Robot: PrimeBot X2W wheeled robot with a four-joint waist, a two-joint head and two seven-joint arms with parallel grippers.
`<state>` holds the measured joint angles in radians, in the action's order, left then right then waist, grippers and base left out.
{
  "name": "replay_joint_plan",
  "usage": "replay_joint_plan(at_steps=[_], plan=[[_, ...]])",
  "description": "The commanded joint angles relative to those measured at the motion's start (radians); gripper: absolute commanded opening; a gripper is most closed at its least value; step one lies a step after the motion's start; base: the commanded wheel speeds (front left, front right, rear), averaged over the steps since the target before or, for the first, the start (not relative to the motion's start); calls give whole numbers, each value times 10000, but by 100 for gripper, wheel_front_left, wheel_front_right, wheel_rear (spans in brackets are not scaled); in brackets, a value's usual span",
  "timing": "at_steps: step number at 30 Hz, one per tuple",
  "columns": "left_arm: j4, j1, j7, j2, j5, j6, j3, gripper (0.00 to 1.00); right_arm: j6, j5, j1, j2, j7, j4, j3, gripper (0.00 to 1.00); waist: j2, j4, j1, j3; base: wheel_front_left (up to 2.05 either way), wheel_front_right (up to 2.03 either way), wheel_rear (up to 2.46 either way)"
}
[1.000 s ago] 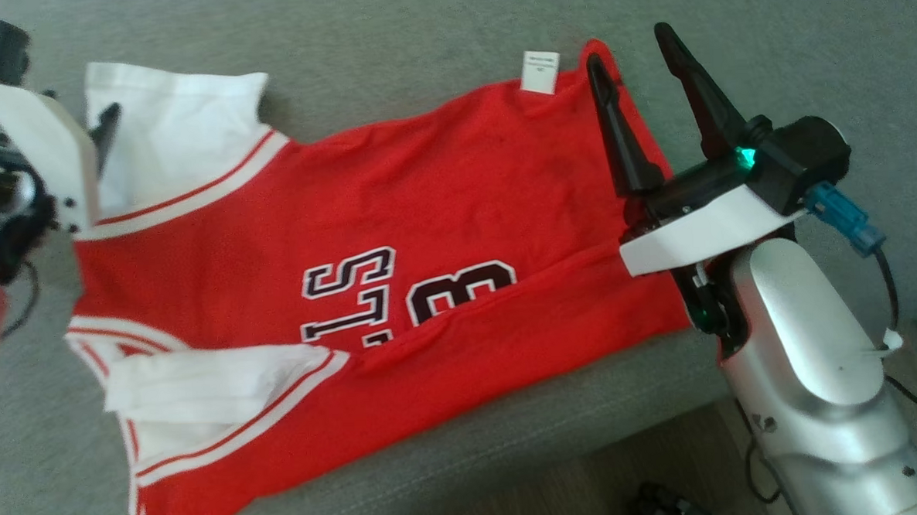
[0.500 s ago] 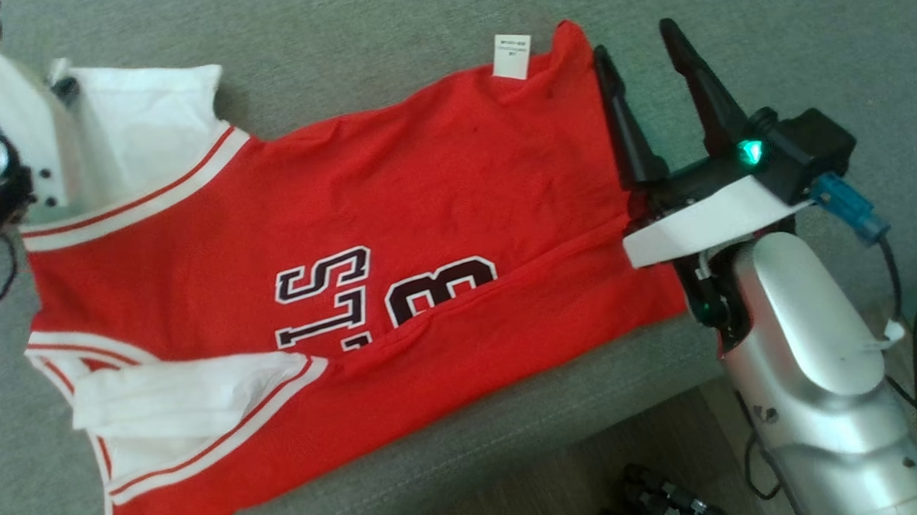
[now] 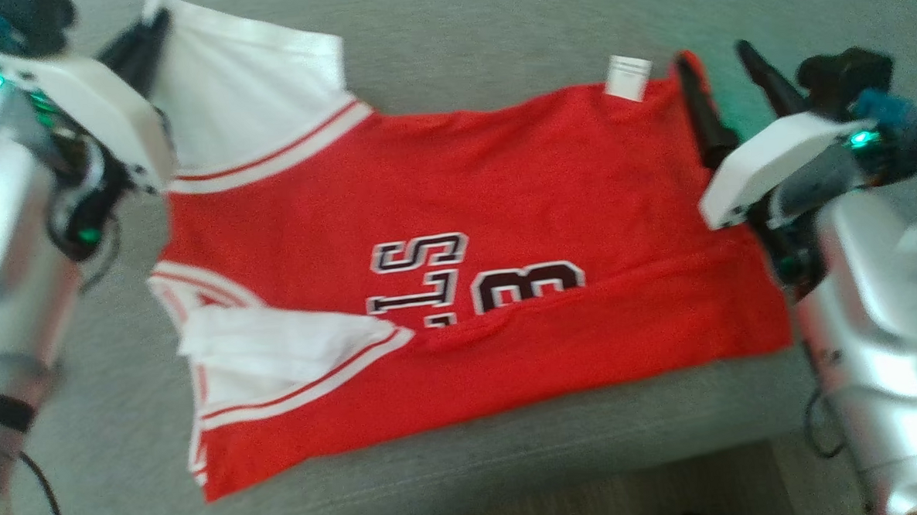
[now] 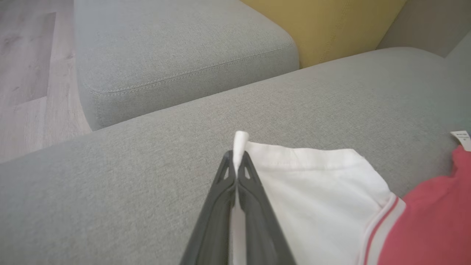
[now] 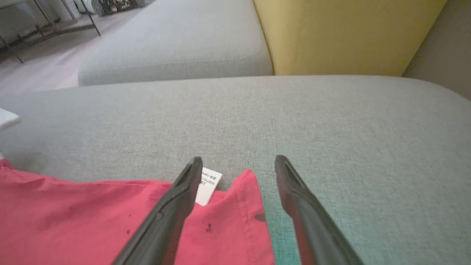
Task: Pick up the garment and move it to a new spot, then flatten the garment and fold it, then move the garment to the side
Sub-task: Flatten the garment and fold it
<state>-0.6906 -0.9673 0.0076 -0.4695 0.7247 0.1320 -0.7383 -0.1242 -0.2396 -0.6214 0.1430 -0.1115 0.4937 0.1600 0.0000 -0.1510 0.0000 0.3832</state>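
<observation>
Next, my right gripper pinches the jersey's red hem corner, since that corner stands up in a small point while the jersey's body (image 3: 517, 190) lies flat.
A red jersey (image 3: 464, 211) with white sleeves and black lettering lies spread on the grey sofa seat (image 3: 495, 39), its near edge folded over. My left gripper (image 3: 156, 27) is at the far left and is shut on the edge of the far white sleeve (image 3: 250, 88). The left wrist view shows that sleeve (image 4: 312, 191) pinched between the closed fingertips of the left gripper (image 4: 236, 156). My right gripper (image 3: 713, 57) hovers open over the jersey's far right corner, by the white label (image 3: 627, 76). In the right wrist view the right gripper (image 5: 238, 160) straddles the red corner (image 5: 243, 206), with nothing gripped.
The sofa's front edge (image 3: 515, 479) runs along the bottom, with floor beyond it. A yellow cushion (image 5: 346, 33) stands at the back. A second grey seat cushion (image 4: 176, 48) adjoins on the left, with wood floor (image 4: 29, 73) past it. Cables hang by the right arm (image 3: 880, 332).
The head camera has swung, shifting the whole picture to the right. My left gripper has clamped shut on the white sleeve, which now looks drawn out straighter. The right gripper stays open at the corner.
</observation>
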Motion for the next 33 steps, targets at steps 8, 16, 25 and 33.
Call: replay_joint_plan(at_steps=[8,16,25,33], plan=[[496,142,-664,228,49,-14,-78,0,-65,-356,-1157,1218,-1470,1303,161,100,0,1344,0,-212,0,0,0],[353,-144,-930,323,211,-14,-246,0,-65,-854,-1581,1635,-2013,2385,942,100,0,1408,0,1,0,0,0],[167,-332,-1071,258,375,-14,-409,0,-65,-1054,-1887,1744,-1774,3200,1386,0,0,1358,0,104,0,0,0],[-247,-498,-1347,203,567,-44,-250,0,-65,-1298,-2195,1720,-892,3749,1108,0,0,1378,0,194,0,0,0]])
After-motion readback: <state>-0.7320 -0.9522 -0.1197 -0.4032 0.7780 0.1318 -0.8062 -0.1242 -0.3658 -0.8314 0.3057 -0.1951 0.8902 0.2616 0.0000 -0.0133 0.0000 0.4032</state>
